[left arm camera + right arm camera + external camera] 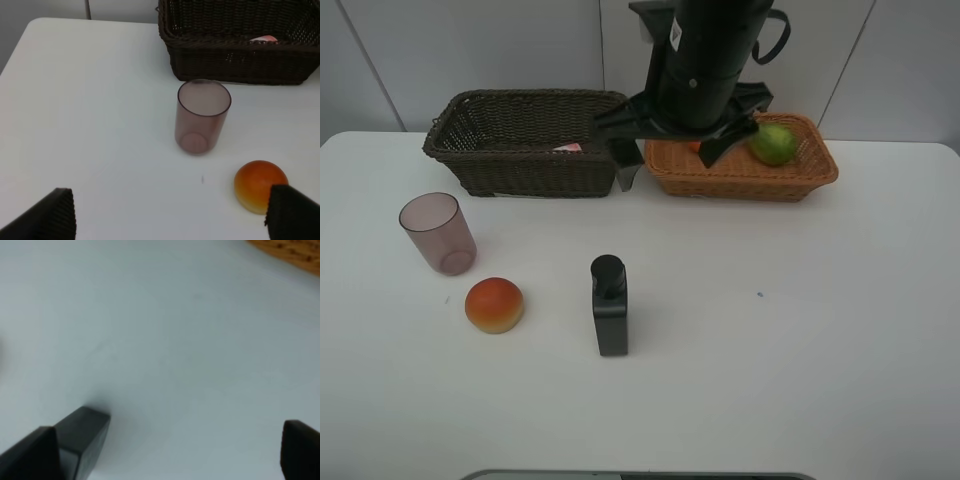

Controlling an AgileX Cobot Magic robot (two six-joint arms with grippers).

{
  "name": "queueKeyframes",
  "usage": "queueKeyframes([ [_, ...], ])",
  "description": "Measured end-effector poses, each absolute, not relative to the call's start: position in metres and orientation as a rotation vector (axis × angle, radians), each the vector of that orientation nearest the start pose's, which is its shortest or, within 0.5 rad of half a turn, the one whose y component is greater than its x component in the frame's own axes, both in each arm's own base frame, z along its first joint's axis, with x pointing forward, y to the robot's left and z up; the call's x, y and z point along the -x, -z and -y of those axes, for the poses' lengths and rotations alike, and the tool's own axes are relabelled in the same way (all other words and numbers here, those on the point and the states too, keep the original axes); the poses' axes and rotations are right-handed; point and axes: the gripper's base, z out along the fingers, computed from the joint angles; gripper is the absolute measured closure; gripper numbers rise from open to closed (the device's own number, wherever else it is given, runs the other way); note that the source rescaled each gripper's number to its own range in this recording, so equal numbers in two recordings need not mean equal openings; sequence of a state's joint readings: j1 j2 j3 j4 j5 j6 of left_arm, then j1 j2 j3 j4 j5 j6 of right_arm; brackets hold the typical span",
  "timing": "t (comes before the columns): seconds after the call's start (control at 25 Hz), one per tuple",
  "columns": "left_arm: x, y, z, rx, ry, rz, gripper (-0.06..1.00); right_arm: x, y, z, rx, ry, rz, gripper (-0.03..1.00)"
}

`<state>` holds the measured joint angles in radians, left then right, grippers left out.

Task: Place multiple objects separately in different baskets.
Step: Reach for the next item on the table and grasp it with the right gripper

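Observation:
I need to grab the black bottle next with my right gripper by its dark rectangular body, so that I can place it in the dark basket.
The purple cup stands left on the table, with the red-orange fruit just in front of it. At mid-table is the black bottle. The dark basket holds the pink bottle. In the tan basket lie the lime and a sliver of orange. My left gripper is open and empty, short of the cup and fruit. My right gripper is open over bare table, with the black bottle by one finger.
My right gripper hangs over the gap between the baskets in the head view, hiding part of the tan basket. White wall panels rise behind the table.

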<state>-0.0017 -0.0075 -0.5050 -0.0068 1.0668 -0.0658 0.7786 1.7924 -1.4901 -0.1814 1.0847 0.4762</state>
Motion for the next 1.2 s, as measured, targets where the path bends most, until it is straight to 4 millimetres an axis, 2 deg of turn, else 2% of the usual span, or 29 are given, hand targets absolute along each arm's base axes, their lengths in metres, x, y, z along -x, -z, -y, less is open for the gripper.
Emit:
queueKeyframes([
  [0.28, 0.007, -0.278, 0.001, 0.065, 0.050, -2.037, -0.03, -0.245, -0.266, -0.275, 0.483, -0.044, -2.816, 0.09],
  [0.4, 0.007, -0.278, 0.001, 0.065, 0.050, -2.037, -0.03, -0.238, -0.265, -0.283, 0.448, -0.066, -2.820, 0.09],
  [0.6, 0.007, -0.278, 0.001, 0.065, 0.050, -2.037, -0.03, -0.237, -0.251, -0.291, 0.353, -0.053, -2.859, 0.09],
  [1.04, 0.007, -0.278, 0.001, 0.065, 0.050, -2.037, -0.03, -0.234, -0.208, -0.310, 0.306, 0.032, -2.934, 0.09],
  [1.2, 0.007, -0.278, 0.001, 0.065, 0.050, -2.037, -0.03, -0.236, -0.202, -0.313, 0.301, 0.021, -2.931, 0.09],
])
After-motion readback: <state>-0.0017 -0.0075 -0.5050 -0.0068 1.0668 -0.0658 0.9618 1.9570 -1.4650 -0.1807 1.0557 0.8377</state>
